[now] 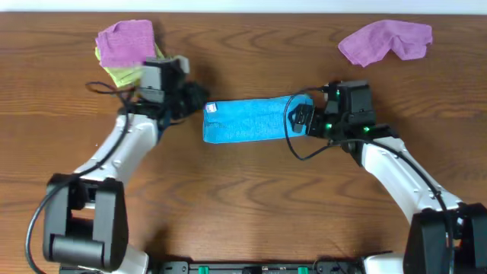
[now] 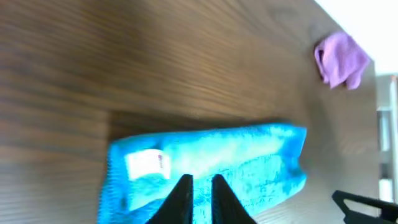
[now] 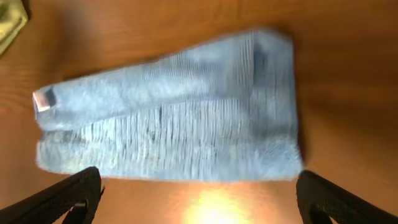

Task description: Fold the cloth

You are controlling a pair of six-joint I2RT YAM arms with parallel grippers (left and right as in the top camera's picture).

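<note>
Next, my right gripper grabs the blue cloth (image 1: 255,119) at its end (image 1: 303,116) opposite the white label to fold it over toward the cloth's labeled end.
The blue cloth (image 1: 255,119) lies folded into a long strip in the middle of the wooden table (image 1: 243,198), with a white label at its left end. It also shows in the left wrist view (image 2: 249,155) and in the right wrist view (image 3: 174,124). My left gripper (image 1: 195,99) is just off the cloth's left end, and its fingers (image 2: 200,186) are nearly together above the cloth and hold nothing. My right gripper (image 1: 301,118) is at the cloth's right end. Its fingers (image 3: 199,193) are wide open and empty, just short of the cloth's edge.
A pink cloth (image 1: 386,39) lies at the back right and also shows in the left wrist view (image 2: 341,59). Another pink cloth (image 1: 125,42) lies on a yellow-green cloth (image 1: 122,74) at the back left, close behind my left arm.
</note>
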